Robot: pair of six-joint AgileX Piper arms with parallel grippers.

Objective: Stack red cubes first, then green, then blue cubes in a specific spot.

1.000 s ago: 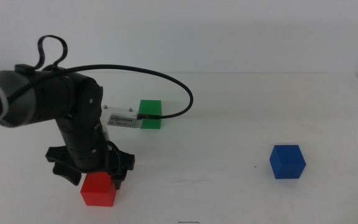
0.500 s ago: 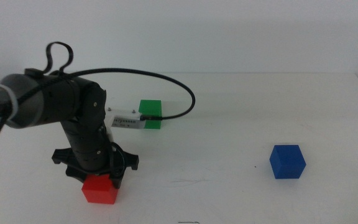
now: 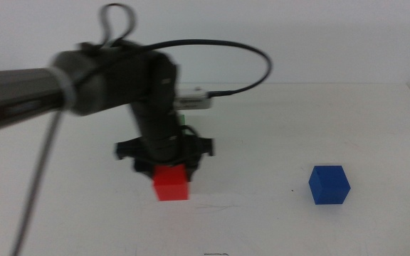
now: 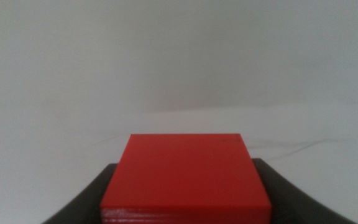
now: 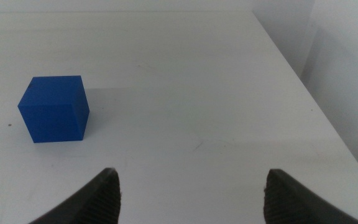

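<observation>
My left gripper holds the red cube with its lower edge above the white table, so the cube would drop if I opened now. My left gripper should move the cube about 9 cm across toward the blue cube and lower it about 5 cm before letting it go.
My left gripper [image 3: 166,169] is shut on the red cube [image 3: 171,183] and holds it near the middle of the white table, in front of the arm. In the left wrist view the red cube [image 4: 185,177] sits between the two dark jaws. The green cube [image 3: 181,119] is almost wholly hidden behind the left arm; only a sliver shows. The blue cube [image 3: 329,185] sits on the table at the right and also shows in the right wrist view [image 5: 55,109]. My right gripper [image 5: 191,186] is open and empty, out of the middle view, with the blue cube ahead of it.
A black cable [image 3: 251,64] loops from the left arm over the back of the table. The table's right edge [image 5: 303,81] runs close to the right gripper. Bare white tabletop [image 3: 255,156] lies between the red and blue cubes.
My left gripper has closed on the red cube and carried it from the front left toward the table's middle. The arm now hides the green cube. The blue cube has not moved.
</observation>
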